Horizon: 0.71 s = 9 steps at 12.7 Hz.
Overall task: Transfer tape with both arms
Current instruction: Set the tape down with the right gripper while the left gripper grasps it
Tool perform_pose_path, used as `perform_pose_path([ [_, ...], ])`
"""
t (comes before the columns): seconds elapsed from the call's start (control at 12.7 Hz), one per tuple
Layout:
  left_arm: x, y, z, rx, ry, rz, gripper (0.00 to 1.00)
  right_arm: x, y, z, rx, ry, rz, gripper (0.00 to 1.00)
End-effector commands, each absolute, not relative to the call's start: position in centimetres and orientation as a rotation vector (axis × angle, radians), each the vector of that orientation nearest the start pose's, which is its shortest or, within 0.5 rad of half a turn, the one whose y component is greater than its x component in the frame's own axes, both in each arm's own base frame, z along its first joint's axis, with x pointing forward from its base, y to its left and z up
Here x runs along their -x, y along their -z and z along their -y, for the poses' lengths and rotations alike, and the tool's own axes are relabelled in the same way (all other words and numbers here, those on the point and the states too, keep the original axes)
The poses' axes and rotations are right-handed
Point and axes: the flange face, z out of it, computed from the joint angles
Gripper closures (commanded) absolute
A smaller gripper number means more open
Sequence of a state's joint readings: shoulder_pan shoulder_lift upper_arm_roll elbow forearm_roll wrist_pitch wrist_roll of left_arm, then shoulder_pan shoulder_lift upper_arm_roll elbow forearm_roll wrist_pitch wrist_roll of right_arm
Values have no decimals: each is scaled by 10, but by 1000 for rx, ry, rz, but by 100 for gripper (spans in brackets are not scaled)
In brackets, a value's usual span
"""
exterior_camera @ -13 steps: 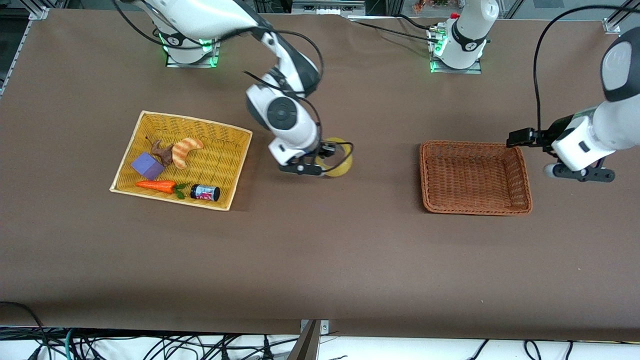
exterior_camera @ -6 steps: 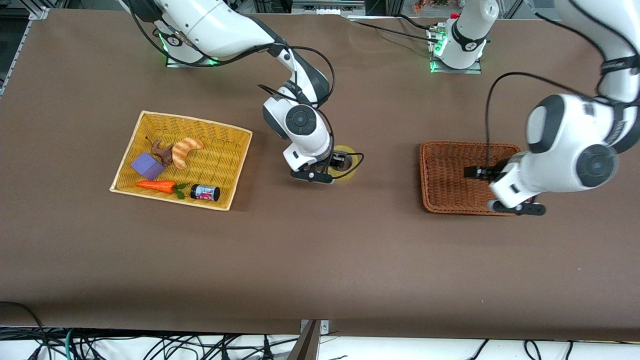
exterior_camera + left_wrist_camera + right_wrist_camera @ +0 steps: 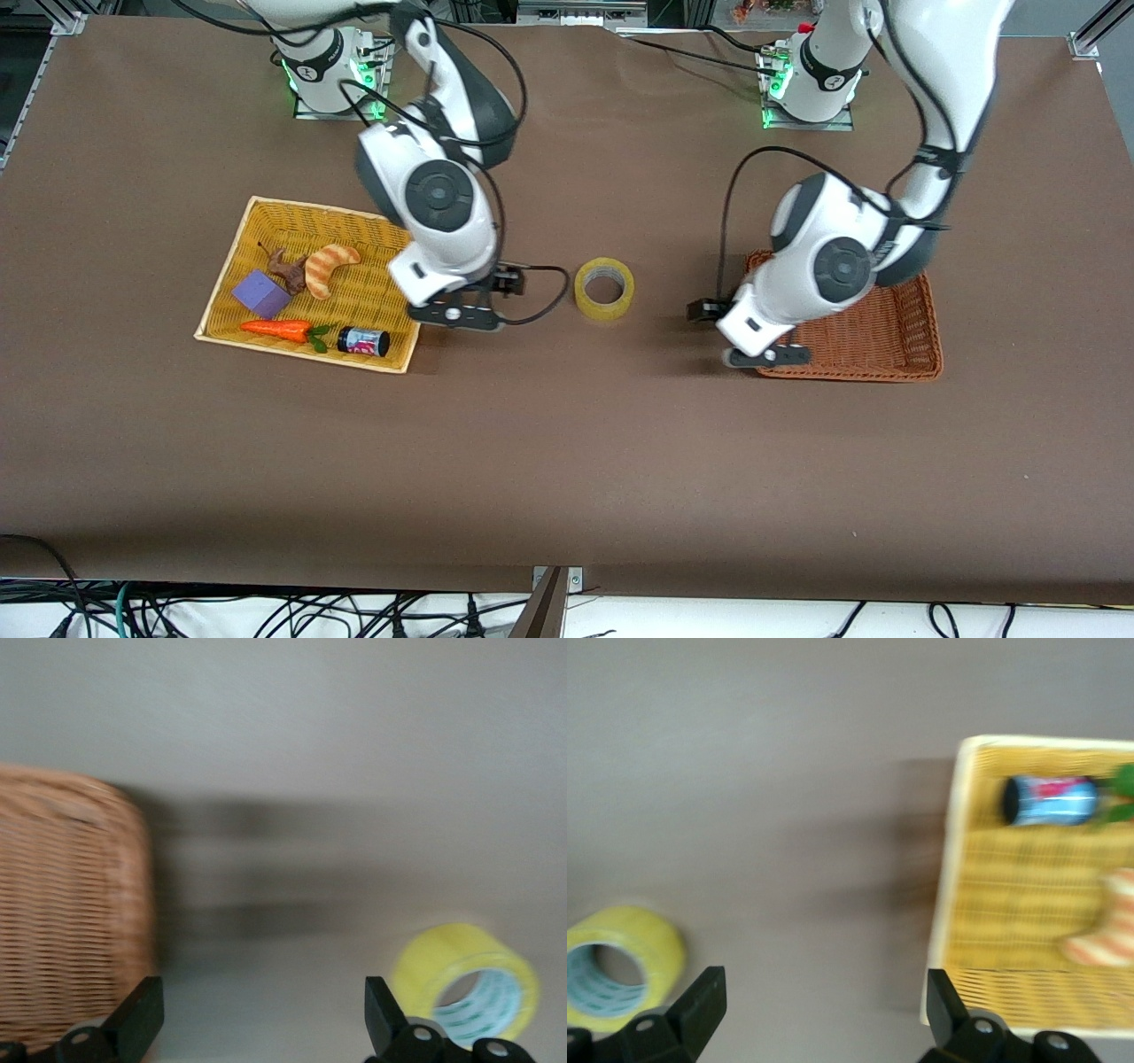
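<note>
The tape needs to go into the brown basket [image 3: 877,335]. My left gripper will next grab the tape by its ring's side [image 3: 625,291] to transfer it there.
The tape [image 3: 604,288], a yellowish ring with a grey-white core, lies flat on the brown table between the two baskets, held by nothing. My right gripper [image 3: 456,315] is open and empty, over the table at the yellow basket's edge; its wrist view shows the tape [image 3: 620,966] off to one side of its open fingers [image 3: 704,1001]. My left gripper [image 3: 767,356] is open and empty, over the brown basket's corner nearest the tape. In the left wrist view the tape [image 3: 469,988] lies just outside one finger [image 3: 381,1010].
The yellow wicker basket [image 3: 266,217] at the right arm's end holds a striped croissant toy [image 3: 326,268], a purple block [image 3: 260,294], a carrot [image 3: 279,330] and a small can [image 3: 363,341]. The brown wicker basket [image 3: 895,350] stands at the left arm's end.
My right gripper has let go of the tape and pulled away toward the yellow basket. My left arm has swung across the brown basket toward the tape.
</note>
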State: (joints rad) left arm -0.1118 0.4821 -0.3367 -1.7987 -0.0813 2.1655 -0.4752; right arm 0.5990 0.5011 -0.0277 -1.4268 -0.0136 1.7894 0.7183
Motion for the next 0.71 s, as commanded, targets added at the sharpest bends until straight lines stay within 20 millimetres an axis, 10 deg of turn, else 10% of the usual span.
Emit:
perform_pose_path([
  [0.0,-562,-268,320,3285,-256,258,0,-584,-421,-308,3280,-196,-186,0],
  [0.39,-529,-233,370,3217,-198,211,0,-607,-510,-137,3201,-183,208,0],
  [0.63,-499,-217,378,3228,-190,199,0,-592,-581,-55,3170,-10,45,0],
])
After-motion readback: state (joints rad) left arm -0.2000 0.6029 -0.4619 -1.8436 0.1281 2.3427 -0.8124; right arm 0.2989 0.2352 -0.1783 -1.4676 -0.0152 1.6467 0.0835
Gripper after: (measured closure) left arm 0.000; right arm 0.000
